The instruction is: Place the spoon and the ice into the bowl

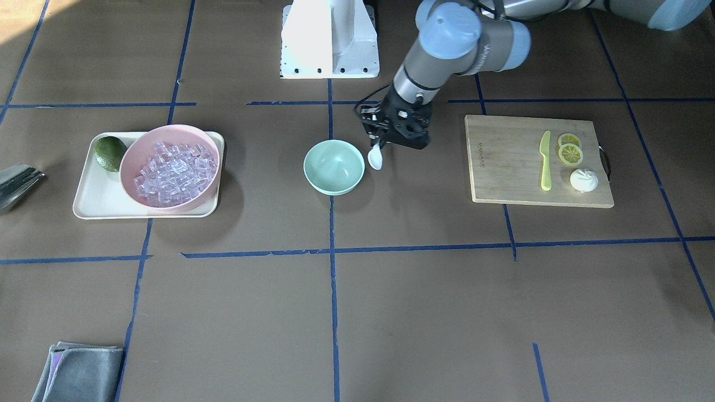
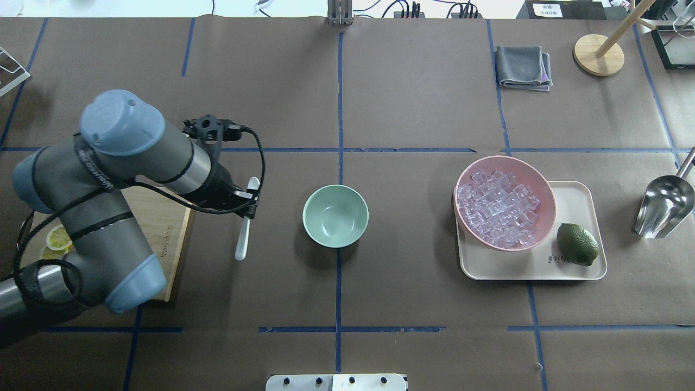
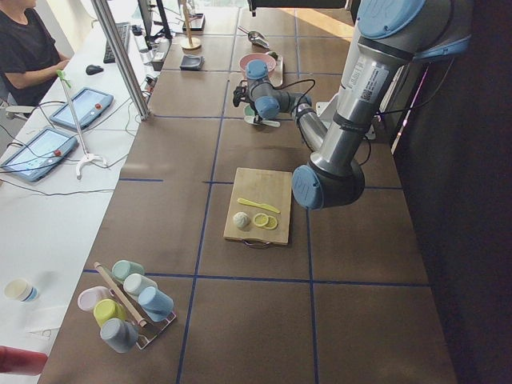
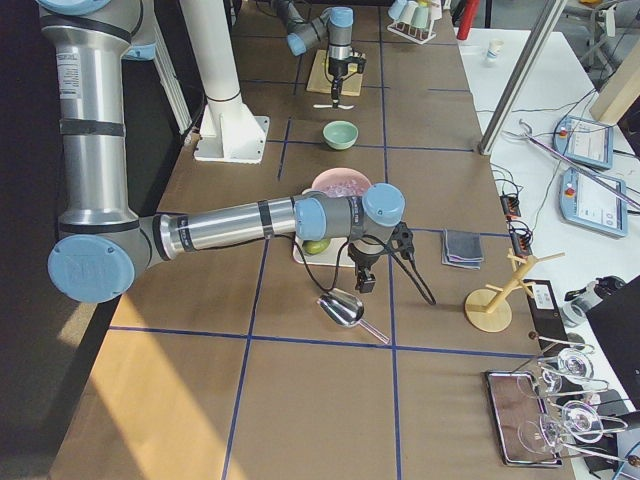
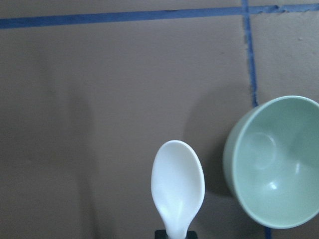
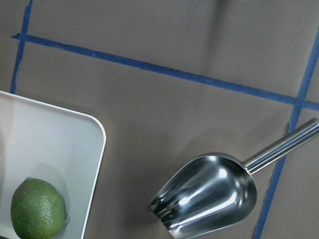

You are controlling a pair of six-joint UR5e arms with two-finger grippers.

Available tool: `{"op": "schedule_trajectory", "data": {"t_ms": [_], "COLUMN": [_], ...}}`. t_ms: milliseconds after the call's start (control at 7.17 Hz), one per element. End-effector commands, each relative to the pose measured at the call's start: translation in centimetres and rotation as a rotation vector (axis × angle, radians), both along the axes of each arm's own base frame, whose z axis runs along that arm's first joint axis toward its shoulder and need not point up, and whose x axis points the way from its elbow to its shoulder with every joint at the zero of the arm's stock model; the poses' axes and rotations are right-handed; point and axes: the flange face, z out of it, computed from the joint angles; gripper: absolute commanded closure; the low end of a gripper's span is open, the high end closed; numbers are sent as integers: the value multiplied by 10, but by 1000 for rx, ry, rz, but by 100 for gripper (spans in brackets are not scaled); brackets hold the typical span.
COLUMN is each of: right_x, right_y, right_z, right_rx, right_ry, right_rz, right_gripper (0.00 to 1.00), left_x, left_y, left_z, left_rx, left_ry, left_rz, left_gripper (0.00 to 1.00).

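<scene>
I should keep holding the white spoon with my left gripper, raise it about 4 cm and move it about 4 cm across, toward the mint-green bowl, before letting go. The spoon's head is to the left of the bowl's rim.
My left gripper is shut on the handle of the white spoon and holds it level above the table, just beside the mint-green bowl. In the left wrist view the spoon's head hangs left of the bowl, which is empty. From overhead the spoon is apart from the bowl. The ice fills a pink bowl. My right gripper hovers over a metal scoop; I cannot tell whether it is open or shut.
The pink bowl and a lime sit on a cream tray. A cutting board holds a yellow-green knife, lemon slices and a white bun. A grey cloth lies at the far side.
</scene>
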Motion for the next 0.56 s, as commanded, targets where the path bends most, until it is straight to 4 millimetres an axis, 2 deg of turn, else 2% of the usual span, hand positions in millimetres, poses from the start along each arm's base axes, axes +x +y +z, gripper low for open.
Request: {"op": "schedule_trajectory", "data": {"t_ms": [0, 279, 419], "right_x": [-1, -3, -5], "right_y": [0, -1, -1], "right_z": [0, -2, -1], "right_rx": [0, 5, 3], "right_ry": [0, -1, -1], "right_rz": [-2, -5, -9], "right_gripper": [0, 0, 0], "left_x": [33, 57, 59], "left_y": [0, -14, -15], "left_z": [-30, -50, -50], "left_rx": [2, 4, 4], "left_ry": [6, 0, -3], "left_rz": [-20, -24, -27], "left_gripper": [100, 97, 92]}}
